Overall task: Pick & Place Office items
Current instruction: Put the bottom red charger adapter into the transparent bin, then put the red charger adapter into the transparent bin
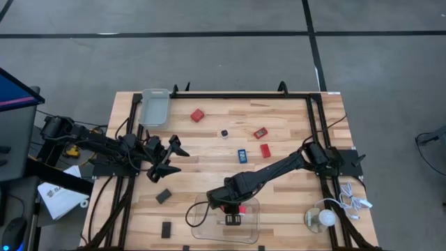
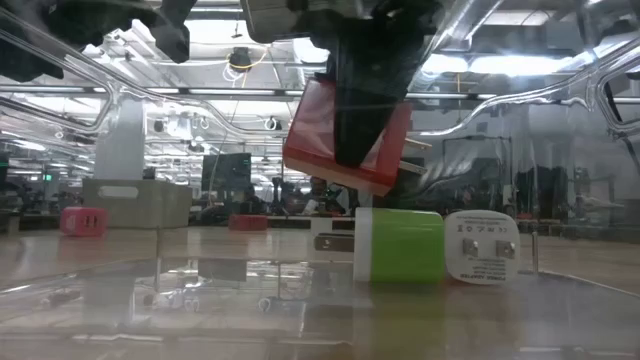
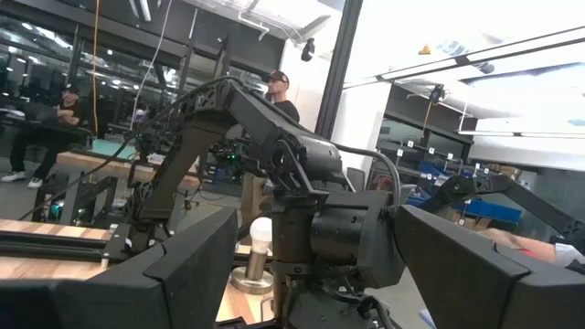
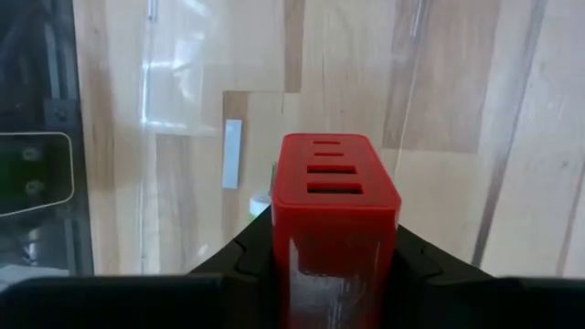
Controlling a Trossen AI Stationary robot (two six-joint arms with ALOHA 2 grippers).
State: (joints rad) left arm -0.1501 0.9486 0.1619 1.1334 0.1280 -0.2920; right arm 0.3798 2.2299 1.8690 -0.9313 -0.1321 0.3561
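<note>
The red block (image 4: 335,192) is hanging inside the sides of the clear tray in the right wrist view, so I need to open my right gripper now.
My right gripper (image 1: 234,203) is shut on a red rectangular block (image 4: 336,206) over the clear plastic tray (image 1: 202,224) at the table's near edge. In the low view the block (image 2: 315,125) hangs above a green piece (image 2: 400,245) and a white piece (image 2: 481,247), which both lie on the tray floor. My left gripper (image 1: 171,157) is open and empty, raised over the table's left side. Loose on the table lie red blocks (image 1: 198,115) (image 1: 260,132) (image 1: 265,150), a blue piece (image 1: 242,155), a tiny dark bit (image 1: 225,133) and two flat black rectangles (image 1: 164,196) (image 1: 167,229). My right gripper pinches the red block by its two opposite long sides (image 4: 285,247) between its two fingers. The fingers (image 2: 365,110) come from above, pointing down into the tray. The block is lifted clear and tilted, its slotted end (image 4: 335,169) away from the gripper, above the green piece.
A second, grey tray (image 1: 155,106) stands at the table's far left corner. A white bulb-like object (image 1: 324,218) with a white cable (image 1: 355,203) sits at the near right. Bare wood lies between the loose items at mid-table. People show in the room beyond.
</note>
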